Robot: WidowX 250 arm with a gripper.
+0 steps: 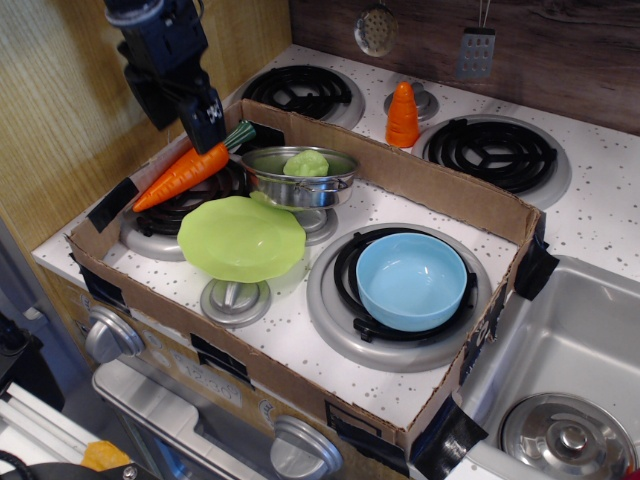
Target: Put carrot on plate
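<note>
The carrot needs to go on the plate point(242, 238), so my gripper should next grab it by its thick orange end point(203, 163) beside the green stem.
The long orange carrot point(183, 172) with a green stem end lies on the front-left burner inside the cardboard tray, leaning on its left wall. The lime-green plate point(242, 238) sits just in front of it, resting partly on a small silver burner. My black gripper point(180, 112) hangs above the carrot's stem half, a little above it and not touching. Its jaws stand apart and hold nothing.
A steel pot point(300, 180) holding a green lump stands right of the carrot, behind the plate. A light blue bowl point(412, 280) sits on the front right burner. A short orange cone point(402, 115) stands behind the cardboard wall point(440, 190). A sink point(570, 370) is at the right.
</note>
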